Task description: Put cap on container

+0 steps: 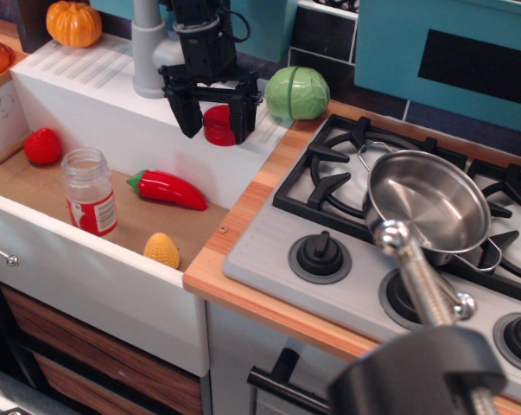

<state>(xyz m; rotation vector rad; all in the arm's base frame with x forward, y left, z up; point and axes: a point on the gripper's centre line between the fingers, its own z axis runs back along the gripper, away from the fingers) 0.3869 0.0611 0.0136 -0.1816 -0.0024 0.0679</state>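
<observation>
Next, my gripper grips the red cap by its round side (219, 131) to close the clear jar (89, 192).
The red cap (217, 124) lies on the white ribbed ledge (96, 73) behind the sink. My black gripper (213, 123) is lowered over it, open, with one finger on each side of the cap and the cap partly hidden between them. The container (90, 191), a clear jar with a red-and-white label, stands upright and uncapped on the sink floor (126, 220) at the left front, well apart from the gripper.
A red chili (168, 188), yellow corn (162, 250) and round red toy (42, 145) lie in the sink. A green cabbage (297, 92) sits right of the gripper, a grey faucet post (148, 52) to its left. A steel pot (427, 206) stands on the stove.
</observation>
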